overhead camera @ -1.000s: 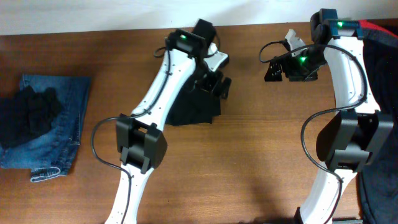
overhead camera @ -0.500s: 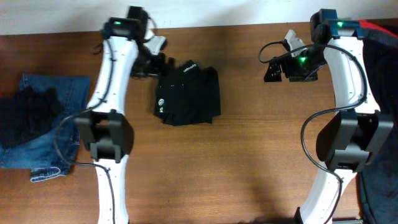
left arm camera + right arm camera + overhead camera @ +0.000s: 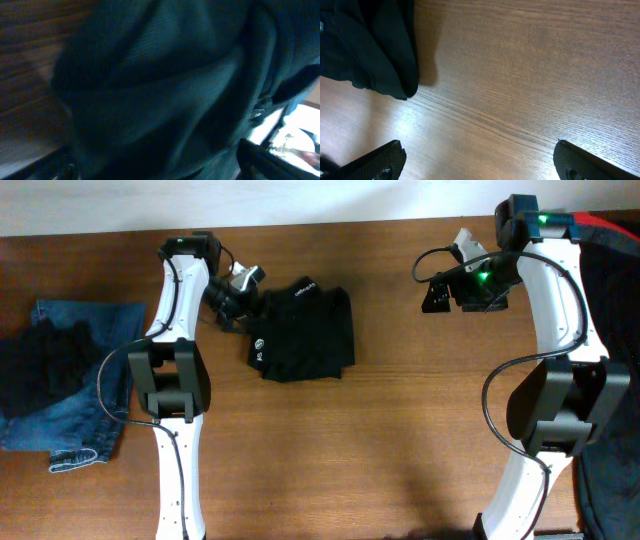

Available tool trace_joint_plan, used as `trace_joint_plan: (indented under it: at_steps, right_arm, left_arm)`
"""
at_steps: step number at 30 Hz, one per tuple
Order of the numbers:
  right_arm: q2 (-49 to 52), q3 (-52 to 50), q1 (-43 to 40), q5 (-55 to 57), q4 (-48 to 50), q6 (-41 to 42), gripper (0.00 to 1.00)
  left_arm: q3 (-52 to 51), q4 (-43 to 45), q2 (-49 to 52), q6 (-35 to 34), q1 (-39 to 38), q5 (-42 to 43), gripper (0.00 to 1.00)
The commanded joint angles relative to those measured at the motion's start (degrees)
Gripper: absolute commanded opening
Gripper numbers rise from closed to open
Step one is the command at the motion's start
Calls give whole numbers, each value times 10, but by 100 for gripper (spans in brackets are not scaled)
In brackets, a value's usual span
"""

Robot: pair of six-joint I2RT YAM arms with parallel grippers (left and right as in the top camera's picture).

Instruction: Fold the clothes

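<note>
My left gripper grips the folded black garment by its edge facing the blue jeans (image 3: 95, 395) next, to stack it there still folded.
A black garment (image 3: 305, 332) with small white logo prints lies folded in a compact square on the wooden table (image 3: 400, 440), back centre. My left gripper (image 3: 235, 298) is at its left edge. In the left wrist view the black fabric (image 3: 150, 85) fills the frame right between the wide-apart fingers (image 3: 155, 167), so the gripper is open. My right gripper (image 3: 432, 292) is open and empty above bare wood to the garment's right; its view (image 3: 477, 160) shows the garment's corner (image 3: 370, 45). Folded blue jeans (image 3: 95, 395) lie far left with a crumpled black piece (image 3: 45, 360) on top.
A heap of dark clothes (image 3: 612, 290) with a red edge lies at the table's right side, behind the right arm. The table's back edge meets a white wall (image 3: 100, 205).
My left arm swung off the black garment to the back left, uncovering it folded. Its gripper has since come back down to the garment's left edge. The right arm has stayed still.
</note>
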Motion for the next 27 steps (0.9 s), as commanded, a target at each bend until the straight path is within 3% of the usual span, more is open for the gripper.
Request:
trace_joint_plan:
  at_steps: [1,3,5,6,7,15,20,27]
  right_arm:
    - [-7,5,4,1,0,-6,99]
    - [-7,5,4,1,0,-6,99]
    - [-7,5,4,1,0,-5,99]
    - [-7,5,4,1,0,-6,99]
    - [-7,5,4,1,0,-6,99]
    - [-7,5,4,1,-1,-6,99]
    - [-7,5,4,1,-2,-6,99]
    - [-7,5,4,1,-5,-6,99]
  left_arm:
    - [0,-11,43,52,-14,102,76]
    - [0,-17,43,57,-21,103,65]
    - [0,-24,43,57,-28,101,39]
    - [0,-26,43,57,-30,101,8]
    - [0,-26,43,57,-30,101,1]
    - [3,-39,-23,56,22,28,0]
    - [3,-39,-126,-31,74,-182,0]
    - [3,-39,-214,-78,150,-285,0]
